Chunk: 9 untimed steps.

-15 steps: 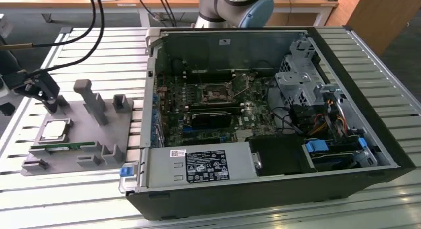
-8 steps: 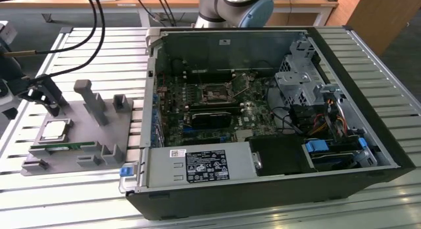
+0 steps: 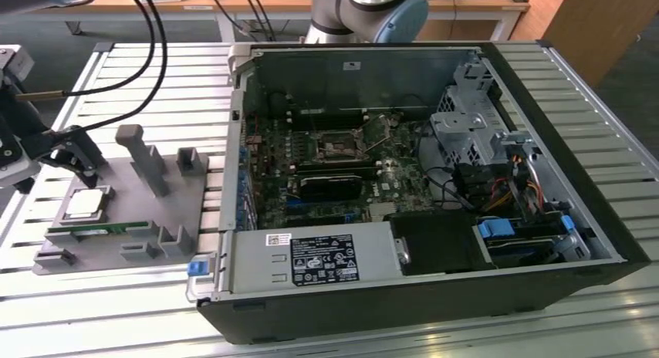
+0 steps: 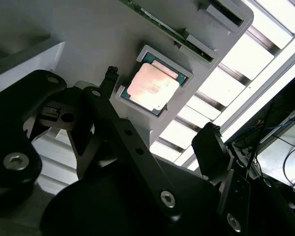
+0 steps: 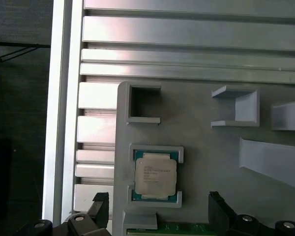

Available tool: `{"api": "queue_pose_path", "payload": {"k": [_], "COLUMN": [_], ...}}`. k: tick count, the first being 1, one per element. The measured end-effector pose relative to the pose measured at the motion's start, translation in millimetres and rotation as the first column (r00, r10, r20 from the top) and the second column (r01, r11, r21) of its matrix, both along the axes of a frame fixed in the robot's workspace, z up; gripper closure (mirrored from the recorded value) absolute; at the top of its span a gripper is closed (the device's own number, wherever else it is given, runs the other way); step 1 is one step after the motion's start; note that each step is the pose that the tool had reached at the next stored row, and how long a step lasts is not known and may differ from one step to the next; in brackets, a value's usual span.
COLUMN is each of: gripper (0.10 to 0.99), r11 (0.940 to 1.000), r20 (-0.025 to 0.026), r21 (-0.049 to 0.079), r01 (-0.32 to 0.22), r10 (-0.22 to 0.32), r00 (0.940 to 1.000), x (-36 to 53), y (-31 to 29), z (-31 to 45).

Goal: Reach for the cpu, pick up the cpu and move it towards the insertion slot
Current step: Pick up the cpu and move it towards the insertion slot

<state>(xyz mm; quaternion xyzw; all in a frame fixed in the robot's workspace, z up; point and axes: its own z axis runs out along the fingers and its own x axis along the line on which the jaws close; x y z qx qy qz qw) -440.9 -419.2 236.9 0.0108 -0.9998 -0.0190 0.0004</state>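
I am not ready to close my gripper yet. My open fingers are wide apart and high above the CPU point(image 3: 85, 204) in its grey pocket point(image 3: 82, 218), so they would miss it now, and my gripper needs to lower first and then close.
The cpu point(image 3: 85, 204) lies flat in a shallow pocket of a grey fixture plate point(image 3: 154, 219) at the exterior view's left. Its silvery top shows in both wrist views point(image 4: 152, 87) point(image 5: 155, 175). My gripper point(image 3: 62, 169) hovers a little above it, open. In the first wrist view the black fingertips point(image 5: 101, 202) stand apart on either side of the chip without touching it, and the gripper point(image 5: 158, 202) is empty. The insertion slot point(image 3: 337, 147) is a dark square socket on the board inside the open computer case, well to the exterior view's right of the cpu.
A green memory stick point(image 3: 98, 229) lies on the fixture plate just beside the cpu. Grey upright posts point(image 3: 144, 157) rise from the plate. The black computer case point(image 3: 412, 312) has walls around the board, with a power supply point(image 3: 319, 259) and drive cages point(image 3: 468, 134) inside. Cables point(image 3: 144, 57) hang over the slatted table.
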Motion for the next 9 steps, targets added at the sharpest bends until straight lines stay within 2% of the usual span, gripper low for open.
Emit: {"api": "queue_pose_path", "payload": {"k": [9], "gripper": [0.204], "r11": [1.0000], "r20": [-0.0002], "r21": [0.000], "r01": [-0.003], "r10": [0.003], "r00": [1.0000], "x": [0.0], "y": [-0.1], "z": [-16.3]}}
